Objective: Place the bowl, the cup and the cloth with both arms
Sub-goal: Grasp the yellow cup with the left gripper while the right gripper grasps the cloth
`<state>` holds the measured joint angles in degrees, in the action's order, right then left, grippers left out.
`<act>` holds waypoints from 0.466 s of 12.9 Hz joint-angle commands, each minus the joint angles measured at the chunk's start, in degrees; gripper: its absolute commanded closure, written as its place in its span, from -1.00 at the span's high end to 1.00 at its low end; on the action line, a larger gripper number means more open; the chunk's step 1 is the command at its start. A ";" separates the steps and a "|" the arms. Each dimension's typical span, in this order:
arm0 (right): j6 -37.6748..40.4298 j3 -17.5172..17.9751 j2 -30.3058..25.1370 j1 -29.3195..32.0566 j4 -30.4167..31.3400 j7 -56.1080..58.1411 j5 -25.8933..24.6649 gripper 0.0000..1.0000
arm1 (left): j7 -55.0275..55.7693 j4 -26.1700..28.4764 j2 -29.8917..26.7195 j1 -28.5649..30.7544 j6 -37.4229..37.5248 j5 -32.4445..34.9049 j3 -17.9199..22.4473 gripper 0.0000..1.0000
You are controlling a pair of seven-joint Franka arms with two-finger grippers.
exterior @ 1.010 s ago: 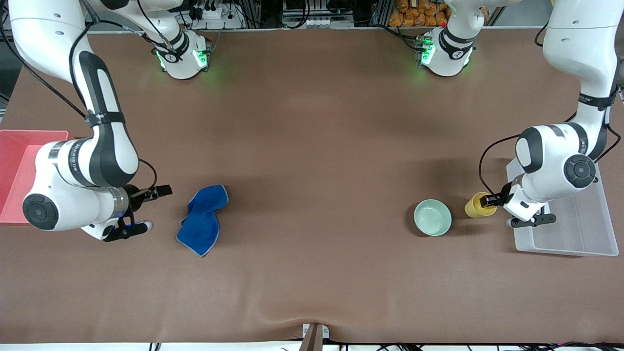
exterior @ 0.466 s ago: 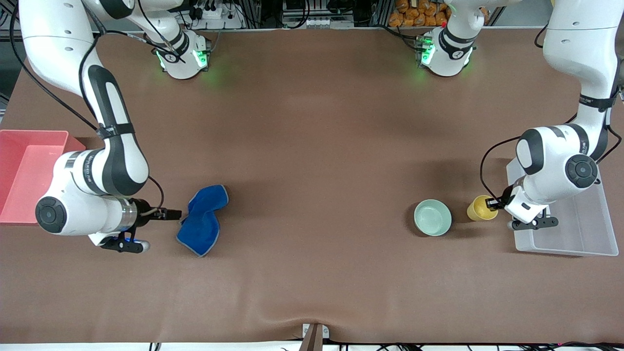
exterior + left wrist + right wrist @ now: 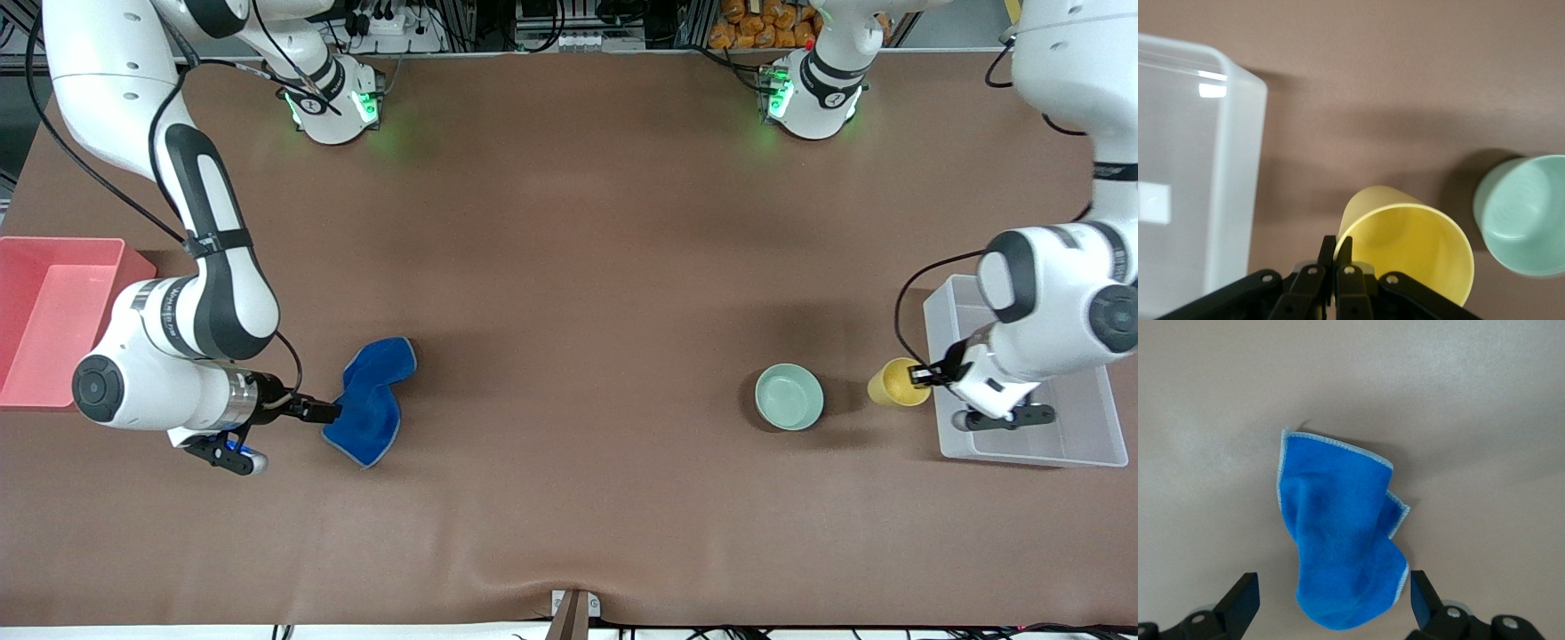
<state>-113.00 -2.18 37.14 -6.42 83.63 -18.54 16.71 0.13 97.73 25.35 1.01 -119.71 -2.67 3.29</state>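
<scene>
The blue cloth (image 3: 1346, 603) is to go in the pink bin, so the robot's right gripper should next grab the cloth by its middle.
My left gripper (image 3: 925, 375) is shut on the rim of the yellow cup (image 3: 898, 383), one finger inside and one outside. In the left wrist view the shut gripper (image 3: 1336, 245) pinches the cup (image 3: 1411, 243), which is tilted, between the mint-green bowl (image 3: 1528, 217) and the clear bin (image 3: 1178, 167). The bowl (image 3: 789, 396) stands upright on the table. The blue cloth (image 3: 373, 400) lies crumpled toward the right arm's end. My right gripper (image 3: 324, 412) is open at the cloth's edge. In the right wrist view the gripper (image 3: 1333, 587) straddles the end of the cloth (image 3: 1338, 513).
A clear plastic bin (image 3: 1022, 449) sits at the left arm's end of the table, right beside the cup. A pink bin (image 3: 44, 311) sits at the right arm's end, next to the right arm's elbow. Brown mat covers the table.
My left gripper shut on the cup's rim and carried it toward the clear bin. My right gripper swung down and in until its open fingers reached the cloth's edge.
</scene>
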 commanded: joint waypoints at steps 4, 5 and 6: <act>-10.30 -0.19 0.56 0.01 6.71 -2.99 7.81 1.00 | -5.65 -8.61 -2.41 0.83 13.53 -3.12 5.22 -1.00; -11.88 -0.19 0.56 -0.34 8.20 -2.56 7.72 1.00 | -7.84 -8.69 -2.67 0.92 13.71 -3.30 6.37 -1.00; -12.68 -0.19 0.56 -1.04 9.26 -2.12 7.72 1.00 | -10.56 -8.70 -2.76 0.92 13.71 -3.39 8.12 -1.00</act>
<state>-123.49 -2.40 38.27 -6.44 90.28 -20.62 23.02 -6.08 89.35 23.28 1.70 -107.49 -4.52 9.16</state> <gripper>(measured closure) 0.000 0.969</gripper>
